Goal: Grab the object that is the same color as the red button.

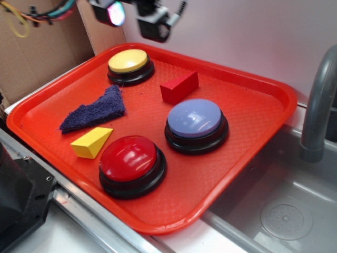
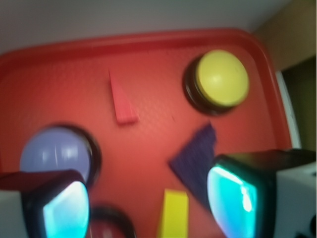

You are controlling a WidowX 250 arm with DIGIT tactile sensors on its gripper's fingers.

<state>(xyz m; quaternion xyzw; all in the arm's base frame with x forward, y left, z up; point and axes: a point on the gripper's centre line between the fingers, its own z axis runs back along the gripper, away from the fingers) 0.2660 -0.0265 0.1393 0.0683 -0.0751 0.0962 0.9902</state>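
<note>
The gripper picks up the wedge block by its thick end next, across the two facing sides, since the block narrows to a thin tip.
The small red wedge block lies on the red tray between the yellow and lavender buttons; in the wrist view the wedge sits upper middle, well ahead of the fingers. The glossy red button on its black base stands near the tray's front; only its edge shows at the wrist view's bottom. My gripper hangs high above the tray's middle, far from the wedge. It is open, its glowing pads wide apart with nothing between them.
A yellow button, a lavender-blue button, a yellow wedge block and a dark purple scrubber share the tray. A sink with a grey faucet lies right. Cardboard stands at the back left.
</note>
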